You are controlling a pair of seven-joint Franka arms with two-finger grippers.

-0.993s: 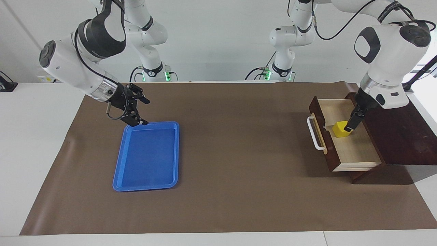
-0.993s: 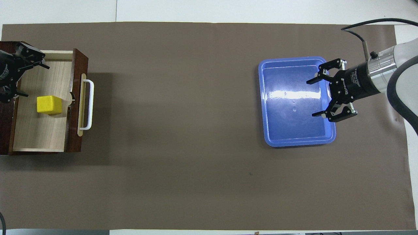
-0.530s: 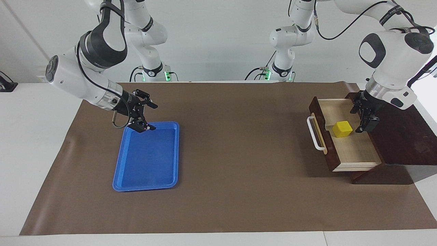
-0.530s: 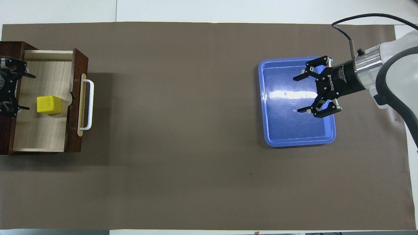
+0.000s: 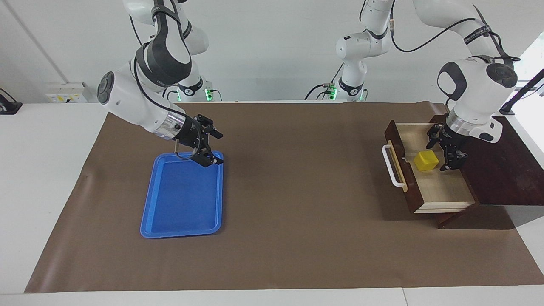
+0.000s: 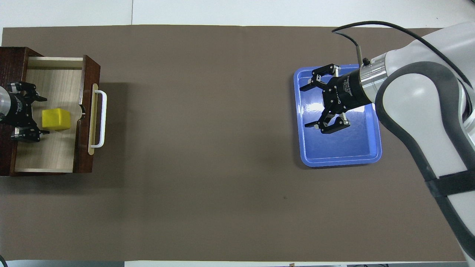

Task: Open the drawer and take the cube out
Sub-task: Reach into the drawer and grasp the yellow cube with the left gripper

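My left gripper is to pick up the yellow cube by its opposite sides next, to take it out of the open drawer point(image 6: 51, 153).
The drawer point(image 5: 442, 189) stands pulled open from its dark wooden box point(image 5: 501, 170) at the left arm's end of the table, its white handle point(image 5: 391, 166) facing the table's middle. The yellow cube point(image 5: 426, 160) sits on the drawer's pale floor point(image 6: 44, 152), also seen from overhead point(image 6: 55, 119). My left gripper point(image 5: 444, 146) is open inside the drawer, close beside the cube on the box's side. From overhead its fingertips point(image 6: 43, 115) flank the cube's edge. My right gripper point(image 5: 216, 148) is open and empty above the blue tray point(image 5: 182, 204).
The blue tray point(image 6: 345, 152) lies on the brown mat point(image 5: 297, 191) toward the right arm's end. The right arm stretches over the tray's end farther from the robots. The mat between tray and drawer is bare.
My left gripper has turned and come down beside the cube in the drawer. My right gripper has moved across the tray toward the table's middle. The cube has not moved.
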